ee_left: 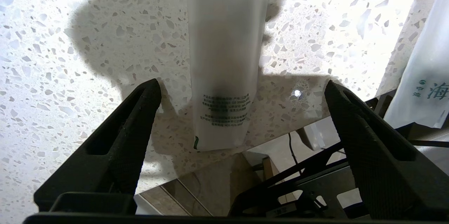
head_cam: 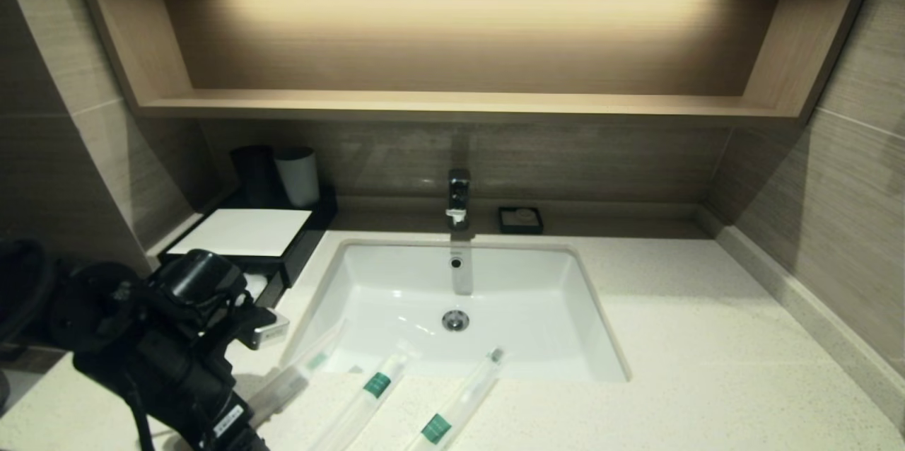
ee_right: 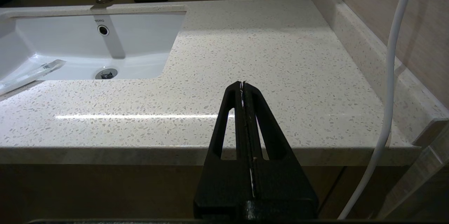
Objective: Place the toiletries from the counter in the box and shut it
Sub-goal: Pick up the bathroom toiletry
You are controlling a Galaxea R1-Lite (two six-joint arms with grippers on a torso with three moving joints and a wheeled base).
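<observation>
The left gripper's fingers are low over the counter on either side of the sleeve's printed end, so the left gripper should close and would hold the sleeve.
Three toiletries in clear sleeves lie on the counter in front of the sink: a left one and two with green bands. My left arm is over the counter's front left. Its gripper is open, above the near end of the left sleeve, one finger on either side and not touching it. The black box with a white top stands at the back left, its drawer pulled out and partly hidden by my arm. My right gripper is shut and empty, low before the counter's front edge.
The white sink is set in the middle, with a faucet behind it. A small black soap dish sits at the back. Two cups stand behind the box. A wooden shelf hangs above. A white cable runs beside the right gripper.
</observation>
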